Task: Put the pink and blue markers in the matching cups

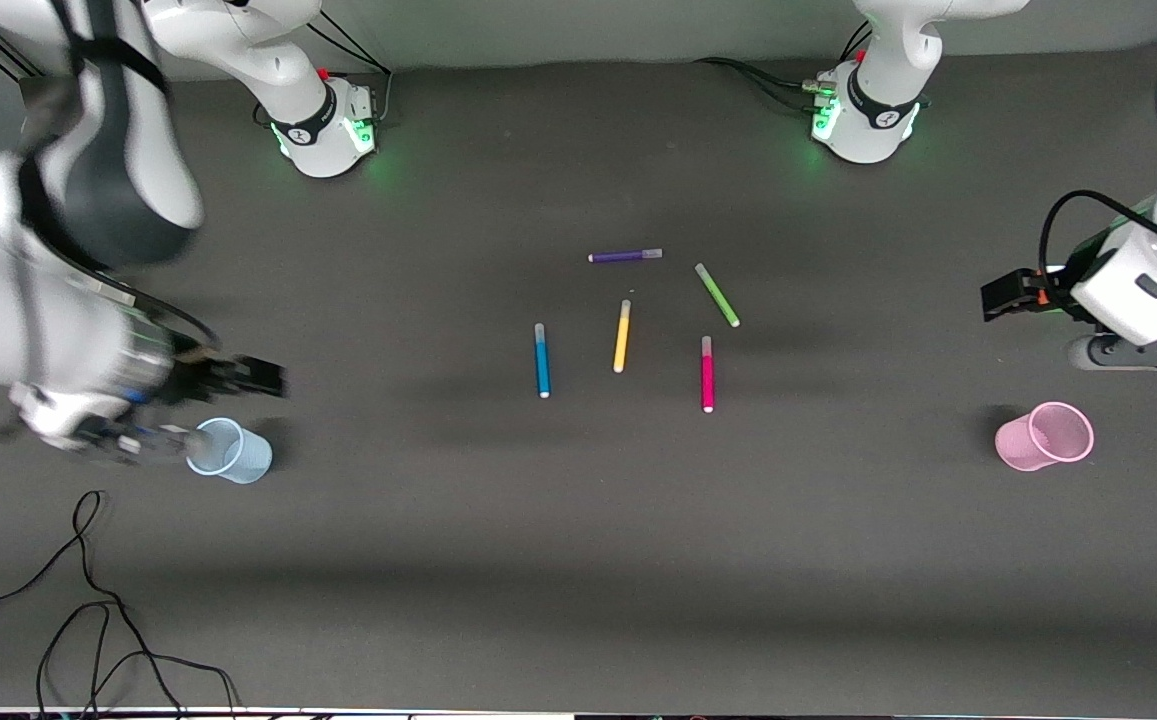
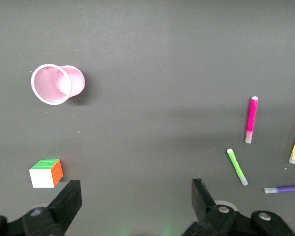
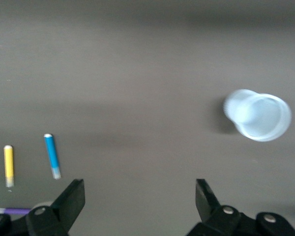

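Note:
My right gripper needs to grab the marker by its blue body (image 1: 543, 367) next, so it can place the blue marker in the matching pale blue cup (image 1: 230, 451).
The blue marker (image 1: 542, 360) and the pink marker (image 1: 707, 375) lie flat mid-table among other pens. The pale blue cup (image 1: 230, 450) stands at the right arm's end, the pink cup (image 1: 1046, 436) at the left arm's end. My right gripper (image 3: 140, 196) is open and empty, up in the air beside the blue cup (image 3: 258, 114); the blue marker (image 3: 52, 156) shows in its view. My left gripper (image 2: 136, 196) is open and empty, over the table near the pink cup (image 2: 56, 84); the pink marker (image 2: 251, 119) shows in its view.
A yellow pen (image 1: 622, 336), a green pen (image 1: 717, 295) and a purple pen (image 1: 625, 256) lie by the markers. A colour cube (image 2: 46, 173) sits near the pink cup. Black cables (image 1: 88, 600) lie near the front edge at the right arm's end.

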